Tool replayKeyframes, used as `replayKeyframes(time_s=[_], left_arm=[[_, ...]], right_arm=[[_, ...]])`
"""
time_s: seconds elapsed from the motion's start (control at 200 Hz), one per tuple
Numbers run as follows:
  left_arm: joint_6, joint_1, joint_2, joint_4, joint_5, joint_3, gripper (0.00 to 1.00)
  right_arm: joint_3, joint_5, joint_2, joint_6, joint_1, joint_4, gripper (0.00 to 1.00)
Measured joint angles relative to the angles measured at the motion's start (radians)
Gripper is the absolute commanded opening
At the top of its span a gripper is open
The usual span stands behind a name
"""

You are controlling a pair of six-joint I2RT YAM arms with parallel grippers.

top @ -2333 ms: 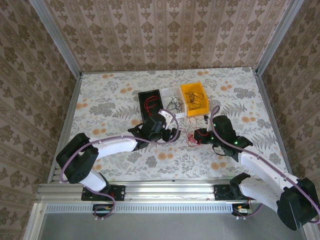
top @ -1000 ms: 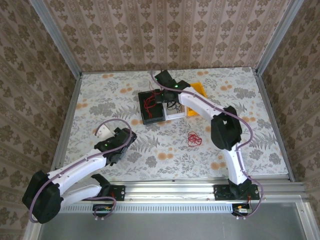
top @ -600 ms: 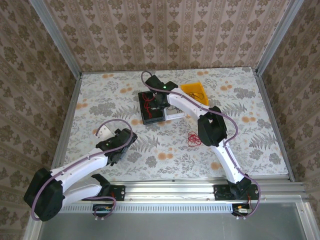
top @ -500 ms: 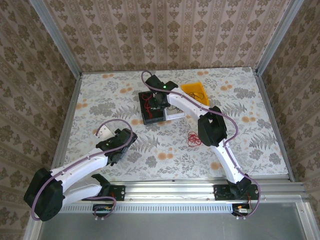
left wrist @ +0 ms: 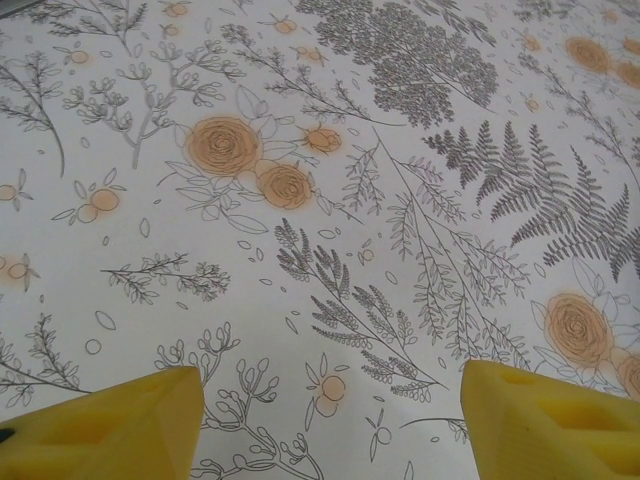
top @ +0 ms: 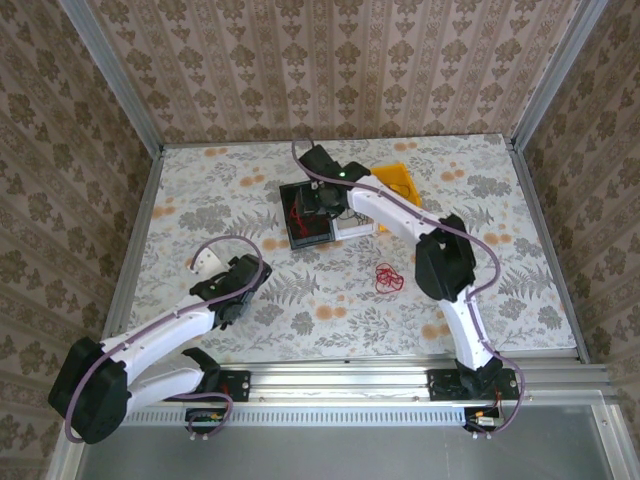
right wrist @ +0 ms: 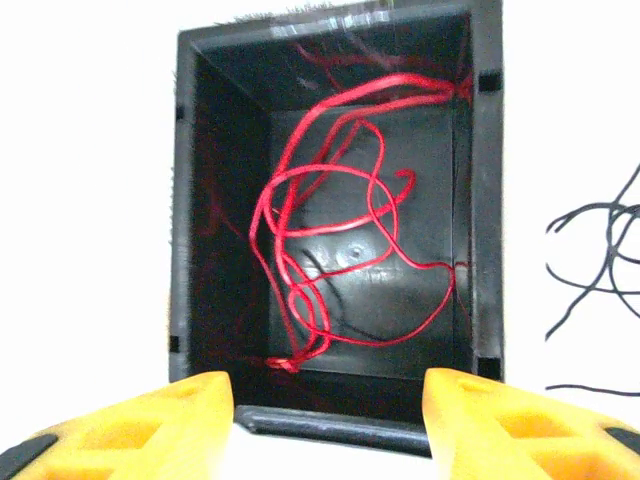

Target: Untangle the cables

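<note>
My right gripper needs to go to the loose heap and grab a single red cable at the loose heap's outer edge [top: 397,281]. My left gripper should then pull the rest away from it and take it to the black box.
A small bunch of red cables [top: 386,276] lies loose on the floral table [top: 330,300], right of centre. More red cables [right wrist: 340,240] lie curled inside a black bin [right wrist: 215,200], with one thin black strand under them. My right gripper [top: 318,195] hovers over that bin [top: 300,240]; in the right wrist view this gripper [right wrist: 330,420] is open and holds nothing. Black cables [right wrist: 595,250] lie to the right of the bin. My left gripper [top: 240,283] rests low at the table's left; its yellow fingers [left wrist: 110,425] stand open over bare cloth.
A white bin [top: 360,222] and a yellow bin [top: 398,178] stand in a row right of the black one, partly under my right arm. Metal frame rails [top: 130,250] border the table. A white camera mount sits on my left wrist.
Both grippers were together at the cable bunch mid-table. The left arm has drawn back to the near left; the right arm has reached out over the black bin and moved well to the left.
</note>
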Motion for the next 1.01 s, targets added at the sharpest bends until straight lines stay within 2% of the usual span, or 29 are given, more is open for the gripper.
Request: replayKeyframes(time_s=[0.125, 0.255, 0.42, 0.515, 0.615, 0.8, 0.915, 1.005], left_arm=[[0.130, 0.006, 0.012, 0.092, 0.061, 0.005, 0.68], [0.311, 0.004, 0.098, 0.230, 0.203, 0.050, 0.68], [0.467, -0.069, 0.247, 0.349, 0.332, 0.143, 0.68], [0.474, -0.106, 0.315, 0.392, 0.357, 0.177, 0.67], [0.437, -0.108, 0.355, 0.416, 0.361, 0.179, 0.67], [0.376, -0.106, 0.378, 0.426, 0.360, 0.179, 0.68], [0.352, -0.106, 0.378, 0.424, 0.356, 0.179, 0.68], [0.340, -0.106, 0.378, 0.417, 0.351, 0.179, 0.68]], right_arm=[[-0.161, 0.023, -0.163, 0.000, -0.003, 0.084, 0.55], [-0.409, 0.059, -0.372, 0.008, -0.010, 0.151, 0.56], [-0.750, 0.085, -0.606, 0.051, -0.047, 0.169, 0.56], [-0.921, 0.098, -0.688, 0.072, -0.071, 0.165, 0.57], [-1.051, 0.106, -0.732, 0.083, -0.091, 0.154, 0.58], [-1.154, 0.101, -0.758, 0.082, -0.117, 0.161, 0.57], [-1.185, 0.082, -0.739, 0.077, -0.128, 0.202, 0.50], [-1.191, 0.066, -0.705, 0.067, -0.129, 0.236, 0.35]])
